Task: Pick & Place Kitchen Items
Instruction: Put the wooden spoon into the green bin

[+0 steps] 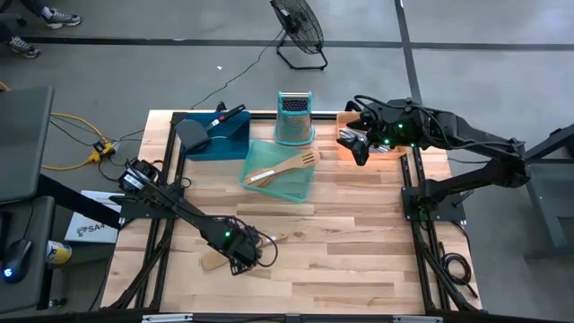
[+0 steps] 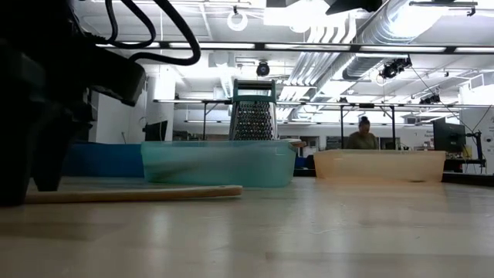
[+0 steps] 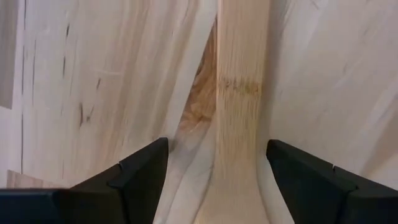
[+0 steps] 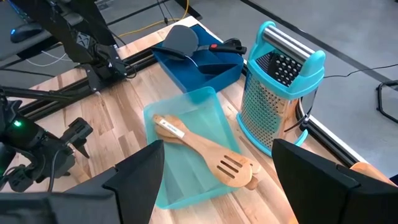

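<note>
My left gripper's fingers are level with the pale handle, one on each side, so it is time to close and catch the wooden utensil.
A pale wooden utensil lies flat on the table near its front left; its long handle shows in the low view. My left gripper points down over it, open, with one finger on each side of the handle and a gap to both. My right gripper hangs open above the orange tray at the far right, nothing between its fingers. A wooden slotted spatula lies in the green tray. Black spatulas lie in the blue tray.
An upright metal box grater stands behind the green tray, between the blue and orange trays. Bare wooden table top stretches across the front right. A person sits in the room far behind the table.
</note>
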Tool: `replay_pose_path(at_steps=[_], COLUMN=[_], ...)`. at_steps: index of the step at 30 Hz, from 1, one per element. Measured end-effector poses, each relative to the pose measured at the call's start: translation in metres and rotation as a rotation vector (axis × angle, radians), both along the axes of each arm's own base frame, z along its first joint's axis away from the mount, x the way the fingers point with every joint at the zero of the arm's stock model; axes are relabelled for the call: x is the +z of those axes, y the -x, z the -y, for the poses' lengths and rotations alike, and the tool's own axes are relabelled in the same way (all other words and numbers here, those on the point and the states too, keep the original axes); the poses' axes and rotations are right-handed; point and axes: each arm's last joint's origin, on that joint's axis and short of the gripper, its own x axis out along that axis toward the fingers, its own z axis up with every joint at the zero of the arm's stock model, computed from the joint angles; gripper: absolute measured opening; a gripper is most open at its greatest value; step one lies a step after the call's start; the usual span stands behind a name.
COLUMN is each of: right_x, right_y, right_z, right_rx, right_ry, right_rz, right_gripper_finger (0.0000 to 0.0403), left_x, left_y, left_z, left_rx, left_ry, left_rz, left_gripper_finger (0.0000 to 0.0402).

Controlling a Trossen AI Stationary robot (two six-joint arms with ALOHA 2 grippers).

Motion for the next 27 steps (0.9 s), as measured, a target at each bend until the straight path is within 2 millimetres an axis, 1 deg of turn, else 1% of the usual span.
replay_pose_path(at_steps=[4,11,16,21,23,27], right_x=[0.0,-0.001,0.0,0.0,0.0,0.0], right_y=[0.0,0.0,0.0,0.0,0.0,0.0], right_z=[0.0,0.0,0.0,0.0,0.0,0.0], right_rx=[0.002,0.002,0.002,0.002,0.002,0.005], right_ry=[-0.001,-0.002,-0.002,-0.002,-0.002,0.002], right_rz=[-0.001,-0.006,-0.005,-0.005,-0.005,-0.006], right_gripper_finger=[0.029,0.029,0.029,0.029,0.029,0.029], left_x=[-0.002,-0.002,-0.003,-0.009,-0.015,-0.019], left_y=[0.0,-0.001,-0.001,-0.003,-0.003,-0.005], left_z=[0.0,0.001,0.001,0.002,0.003,0.005], left_rx=[-0.025,-0.051,-0.05,-0.046,-0.051,-0.075], left_ry=[-0.001,0.015,0.017,0.026,0.041,0.068], left_rz=[0.0,0.01,0.012,-0.004,-0.035,-0.04], left_gripper_finger=[0.0253,0.0171,0.0124,0.009,0.0079,0.0073])
